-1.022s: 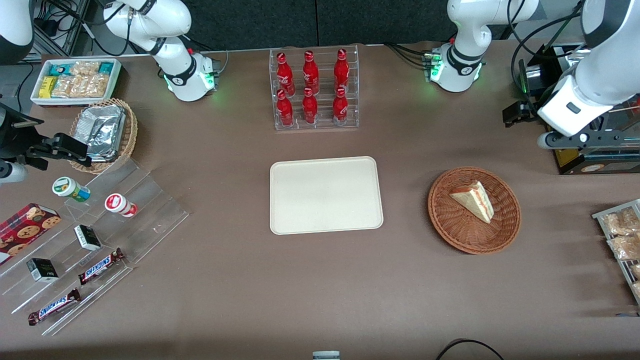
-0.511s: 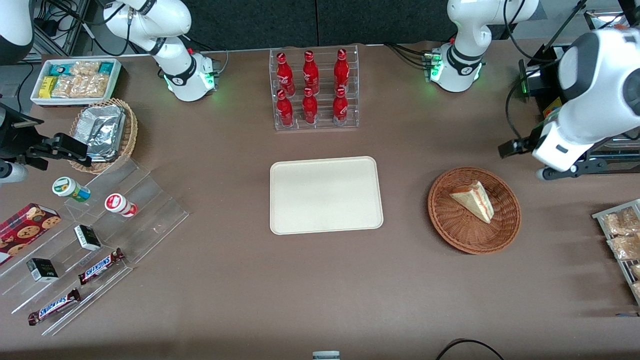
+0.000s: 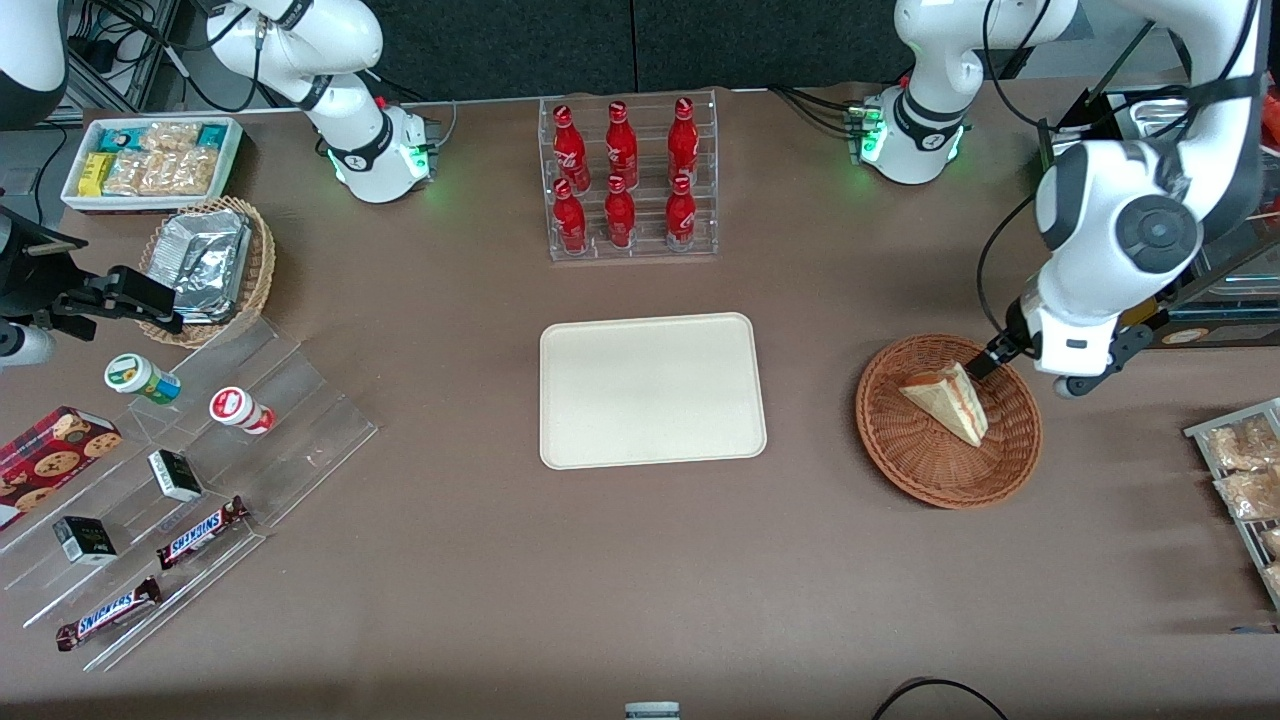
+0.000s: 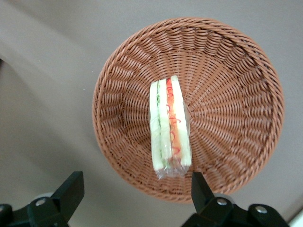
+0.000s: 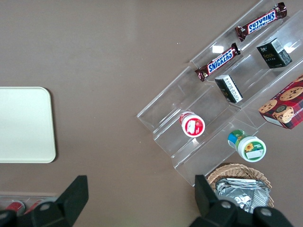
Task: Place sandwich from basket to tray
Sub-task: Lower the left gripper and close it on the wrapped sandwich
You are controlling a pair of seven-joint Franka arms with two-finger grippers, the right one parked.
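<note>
Next, my left gripper needs to grab the wrapped sandwich by its gathered film end [image 4: 173,171]. Then I need to place the sandwich on the cream tray.
The sandwich [image 3: 945,402] is a pale bread wedge with a red-orange filling stripe. It lies in the reddish-brown wicker basket [image 3: 920,470], toward the working arm's end of the table. My left gripper [image 3: 990,358] hangs above the basket's rim, at the edge farther from the front camera, close to the sandwich's corner. In the left wrist view the sandwich [image 4: 170,127] lies wrapped in clear film in the basket [image 4: 227,71]. The gripper [image 4: 136,191] is open wide and empty, and its fingers [image 4: 71,189] touch nothing. The cream tray [image 3: 650,390] lies flat at the table's middle, with nothing on it.
A clear rack of red bottles [image 3: 628,180] stands farther from the front camera than the tray. A tan basket of foil packs [image 3: 208,265], a white snack bin [image 3: 150,160] and clear steps with snacks [image 3: 200,450] lie toward the parked arm's end. A rack of snack bags [image 3: 1240,480] sits beside the basket.
My left arm has swung from the working arm's end of the table toward the basket and nearer the front camera. The gripper now hangs over the basket's rim. The sandwich has not moved.
</note>
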